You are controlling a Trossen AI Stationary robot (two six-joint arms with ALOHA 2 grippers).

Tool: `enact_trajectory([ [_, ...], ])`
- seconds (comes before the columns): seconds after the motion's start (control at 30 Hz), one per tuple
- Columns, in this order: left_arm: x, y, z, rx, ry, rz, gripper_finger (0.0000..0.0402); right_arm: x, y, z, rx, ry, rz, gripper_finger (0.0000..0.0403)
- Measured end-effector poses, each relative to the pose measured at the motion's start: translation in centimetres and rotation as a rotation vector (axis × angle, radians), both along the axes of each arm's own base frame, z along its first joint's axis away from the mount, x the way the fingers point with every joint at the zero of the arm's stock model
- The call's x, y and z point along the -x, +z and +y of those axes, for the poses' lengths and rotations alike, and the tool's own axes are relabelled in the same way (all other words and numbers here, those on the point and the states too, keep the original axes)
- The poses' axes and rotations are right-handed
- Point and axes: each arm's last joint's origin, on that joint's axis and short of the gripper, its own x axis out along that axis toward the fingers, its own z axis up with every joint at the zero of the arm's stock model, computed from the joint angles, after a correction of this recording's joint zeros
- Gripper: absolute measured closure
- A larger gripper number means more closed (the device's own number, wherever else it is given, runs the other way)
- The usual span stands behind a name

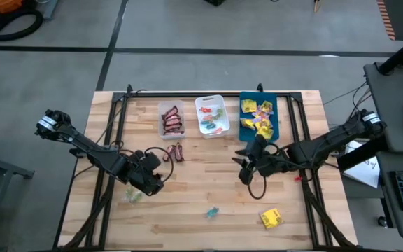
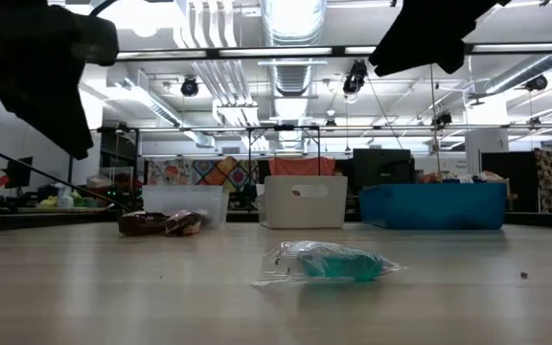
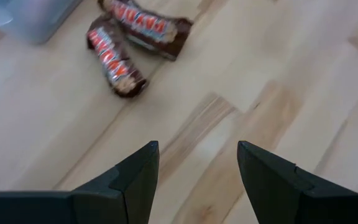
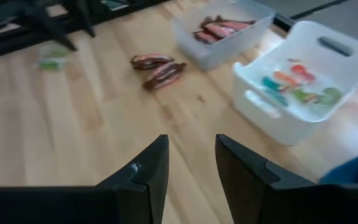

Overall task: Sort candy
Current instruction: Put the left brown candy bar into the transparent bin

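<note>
The mini bar needs to go into the clear tray (image 1: pixel 172 120) to be sorted, so I need to grab it next by its peanut-pictured end (image 1: pixel 166 158) with my left gripper.
Two dark red-brown mini bars (image 1: pixel 175 152) lie loose on the wooden table, also seen in the left wrist view (image 3: pixel 120 40) and the right wrist view (image 4: pixel 158 68). My left gripper (image 1: pixel 158 170) hovers open just near-left of them (image 3: pixel 197 168). My right gripper (image 1: pixel 245 168) hangs open at mid-table, near the blue tray (image 4: pixel 191 162). Other loose candy lies flat on the table: a teal piece (image 1: pixel 212 212) (image 2: pixel 338 264), a yellow packet (image 1: pixel 271 218), and a green piece (image 1: pixel 133 196).
Three trays stand in a row at the far edge: a clear one (image 1: pixel 171 120) with red-brown bars, a white one (image 1: pixel 212 115) with translucent pieces, and a blue one (image 1: pixel 259 117) with yellow packets. A tiny red piece (image 1: pixel 298 178) lies under the right arm.
</note>
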Motion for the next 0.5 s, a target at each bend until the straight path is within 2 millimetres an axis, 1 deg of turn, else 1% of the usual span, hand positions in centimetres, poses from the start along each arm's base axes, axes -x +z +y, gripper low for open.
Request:
enact_trajectory([
  [0.13,0.2,-0.1,0.2,-0.030,0.010,0.019,0.0201,0.4,-1.1,1.1,-0.016,0.050,-0.024,0.0280],
  [0.23,0.2,0.0,0.4,-0.103,0.027,-0.013,0.0201,0.8,-1.9,1.8,-0.030,0.073,-0.033,0.0280],
  [0.3,0.1,-0.4,0.5,-0.163,-0.003,-0.005,0.0201,1.0,-2.1,2.1,-0.040,0.084,-0.039,0.0280],
  [0.4,-0.1,-1.6,0.4,-0.274,-0.119,0.041,0.0201,1.1,-2.2,2.4,-0.049,0.090,-0.044,0.0280],
  [0.5,-0.4,-3.1,0.5,-0.333,-0.154,0.064,0.0201,1.1,-2.2,2.6,-0.051,0.095,-0.048,0.0280],
])
